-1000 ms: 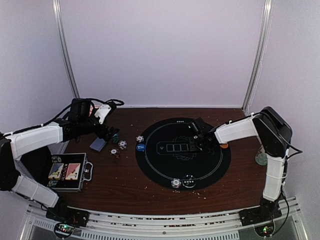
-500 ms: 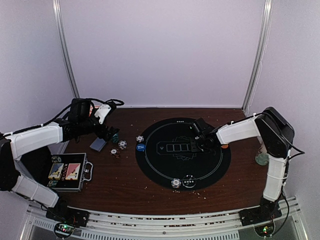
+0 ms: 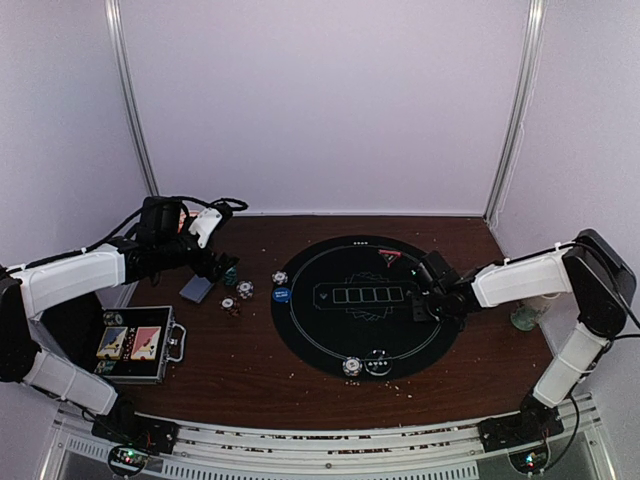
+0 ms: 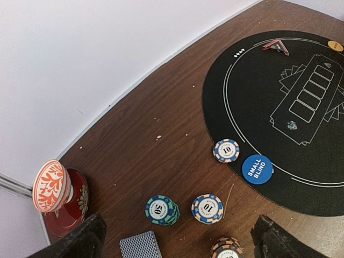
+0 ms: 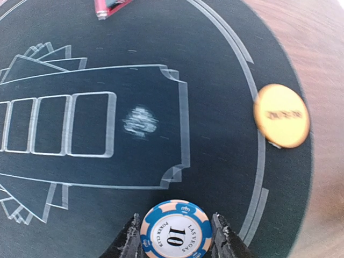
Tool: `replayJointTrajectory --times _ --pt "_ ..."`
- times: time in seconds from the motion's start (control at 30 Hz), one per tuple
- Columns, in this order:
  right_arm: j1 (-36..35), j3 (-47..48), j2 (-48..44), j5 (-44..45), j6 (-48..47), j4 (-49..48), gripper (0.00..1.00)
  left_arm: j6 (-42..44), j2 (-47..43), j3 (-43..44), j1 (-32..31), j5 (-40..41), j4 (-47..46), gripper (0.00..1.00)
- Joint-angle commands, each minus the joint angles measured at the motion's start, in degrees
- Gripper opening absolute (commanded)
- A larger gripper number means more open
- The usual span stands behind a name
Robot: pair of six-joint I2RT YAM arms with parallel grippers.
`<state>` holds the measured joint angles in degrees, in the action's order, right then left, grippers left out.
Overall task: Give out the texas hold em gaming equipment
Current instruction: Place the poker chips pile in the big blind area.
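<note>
The chip is short of the orange button's edge strip and would fall inside the white line, so it is too early to open; my right gripper should move it about 8 cm to the right first.
My right gripper (image 5: 176, 221) is shut on a blue-and-peach "10" poker chip (image 5: 174, 237), its fingers pressed on both sides, low over the right part of the black round mat (image 3: 330, 330). An orange button (image 5: 281, 115) lies at the mat's right edge and a red-triangle marker (image 5: 110, 6) at its far edge. My left gripper (image 4: 180, 231) stands wide open above a teal "50" stack (image 4: 161, 209), a blue "10" stack (image 4: 207, 208) and the grey-blue card deck (image 4: 141, 246). A single "10" chip (image 4: 226, 151) and the blue small-blind button (image 4: 257, 169) sit on the mat's left edge.
A silver case (image 3: 140, 345) with two card packs lies at the near left. A red patterned bowl (image 4: 64, 199) stands left of the chips. One chip stack rests on the mat's near edge. A greenish object (image 3: 524, 317) stands at the right wall.
My right arm has swung from the mat's middle toward its right edge, carrying the chip and uncovering the printed card boxes. The left arm has not moved.
</note>
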<state>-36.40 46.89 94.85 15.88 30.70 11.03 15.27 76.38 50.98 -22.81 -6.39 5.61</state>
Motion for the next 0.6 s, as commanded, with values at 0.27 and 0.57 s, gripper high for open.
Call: replayJointTrajectory --times 0.27,0.57 --pt "7.47 -9.46 -5.97 4.65 2.69 -4.20 0.33 -0.51 -1.47 -0.77 0.62 -0.64 -2.89 0.98" --pt "9.66 -8.18 -2.64 6.03 2.63 -4.96 0.33 -0.50 -1.32 -0.81 0.58 -0.61 -2.99 0.98"
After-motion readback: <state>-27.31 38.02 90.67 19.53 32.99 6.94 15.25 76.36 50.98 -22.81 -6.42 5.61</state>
